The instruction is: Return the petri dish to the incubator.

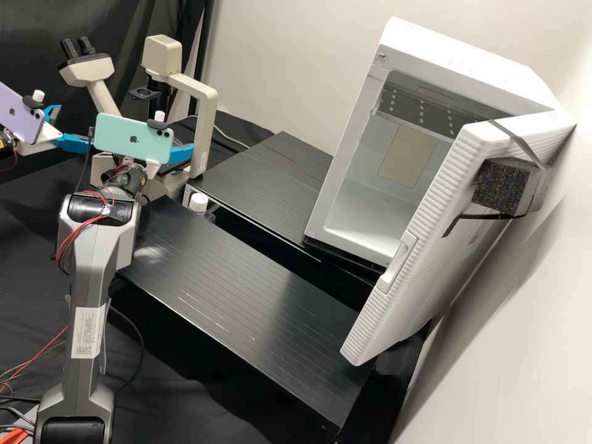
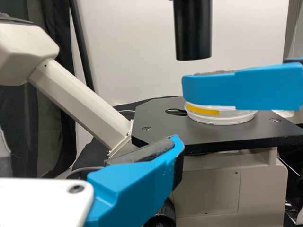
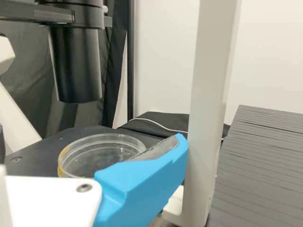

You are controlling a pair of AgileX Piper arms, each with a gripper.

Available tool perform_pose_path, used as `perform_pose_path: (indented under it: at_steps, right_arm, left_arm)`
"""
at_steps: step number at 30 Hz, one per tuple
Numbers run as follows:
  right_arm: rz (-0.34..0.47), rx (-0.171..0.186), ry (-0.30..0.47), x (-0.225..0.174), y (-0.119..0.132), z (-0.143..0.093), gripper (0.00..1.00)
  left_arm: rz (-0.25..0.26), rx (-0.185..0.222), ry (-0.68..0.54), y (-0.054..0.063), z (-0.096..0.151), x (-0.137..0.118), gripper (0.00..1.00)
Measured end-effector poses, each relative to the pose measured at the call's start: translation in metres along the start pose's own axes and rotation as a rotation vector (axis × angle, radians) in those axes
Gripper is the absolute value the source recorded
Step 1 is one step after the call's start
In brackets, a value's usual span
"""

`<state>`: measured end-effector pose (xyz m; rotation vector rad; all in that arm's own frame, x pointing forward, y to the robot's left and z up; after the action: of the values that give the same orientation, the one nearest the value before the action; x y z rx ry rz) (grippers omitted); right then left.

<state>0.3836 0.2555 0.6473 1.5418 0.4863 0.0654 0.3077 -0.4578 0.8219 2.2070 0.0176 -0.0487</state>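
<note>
My right gripper grabs the clear petri dish [image 3: 97,151] by its round side [image 3: 65,166] next, to put it back in the white incubator.
In the high view my left gripper [image 1: 73,127] is open at the far left; my right gripper [image 1: 182,153] is at the microscope [image 1: 208,126]. The clear petri dish [image 2: 221,121], with a yellow strip on its side, lies on the black stage [image 2: 161,127] in the left wrist view. Across its near side extends a blue finger of the right gripper; the left gripper [image 2: 165,156] stands lower, apart from the dish. In the right wrist view the right gripper [image 3: 173,146] is open, one finger partly covering the petri dish [image 3: 97,151]. The white incubator [image 1: 453,61] has its door swung wide.
Two black ridged platforms [image 1: 234,290] lie between microscope and incubator, with a dark gap between them. A white-capped bottle [image 1: 198,202] stands by the gap. The incubator door [image 1: 425,246] juts over the near platform. A black microscope cylinder [image 3: 76,66] hangs above the stage.
</note>
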Motion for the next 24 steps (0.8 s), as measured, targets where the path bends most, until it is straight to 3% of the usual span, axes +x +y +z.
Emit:
perform_pose_path:
  at_steps: [4, 12, 24]
  right_arm:
    - [0.008, -0.007, -0.013, 0.006, -0.004, 0.002, 1.0]
    - [-0.064, 0.003, -0.07, 0.014, -0.026, 0.012, 1.0]
    - [-0.055, 0.024, -0.075, 0.021, -0.03, 0.013, 1.0]
  left_arm:
    - [0.0, 0.0, 0.0, 0.0, 0.0, 0.0, 1.0]
    - [0.0, 0.0, 0.0, 0.0, 0.0, 0.0, 1.0]
    - [0.0, 0.0, 0.0, 0.0, 0.0, 0.0, 1.0]
